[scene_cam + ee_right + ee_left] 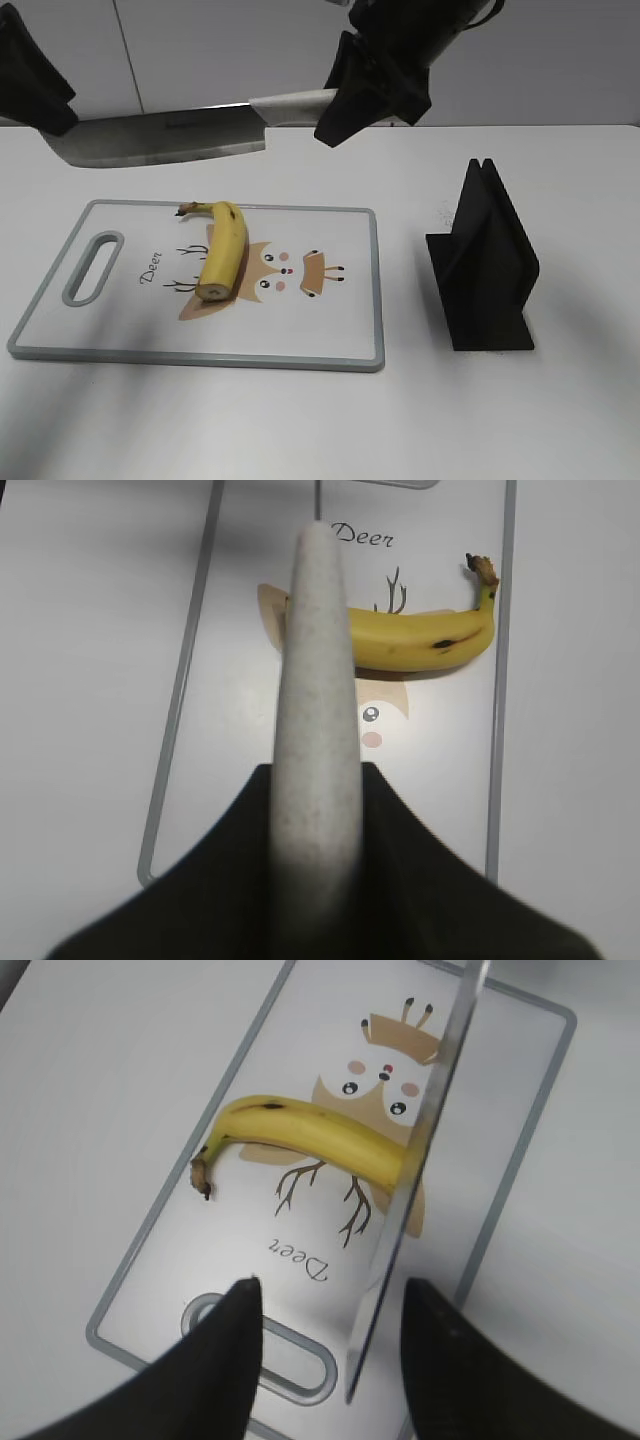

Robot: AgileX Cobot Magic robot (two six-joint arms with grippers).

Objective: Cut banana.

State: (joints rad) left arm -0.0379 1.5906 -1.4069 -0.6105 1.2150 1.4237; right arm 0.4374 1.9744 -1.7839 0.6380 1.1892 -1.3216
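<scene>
The knife is next for the left gripper, which needs to grab it by its blade's tip end (85, 145). Both hands can then press the cut through the banana (222, 255).
A yellow banana (222, 255) lies on the white cutting board (330, 330), stem tip at the far side, flat cut end facing the near side. My right gripper (365, 95) is shut on the pale handle (295, 105) of a big knife. Its blade (160, 140) hangs level above the board's far edge, pointing left. The right wrist view shows the handle (318, 700) between the fingers (318, 775), with the banana (420, 640) below. My left gripper (330, 1330) is open. The blade (420, 1180) passes between its fingers without touching them, above the banana (320, 1140).
A black upright stand (485, 265) sits on the table right of the board. The board has a grey rim, a handle slot (92, 268) at its left end and an orange deer print (290, 270) under the banana. The left arm (35, 95) hovers at far left.
</scene>
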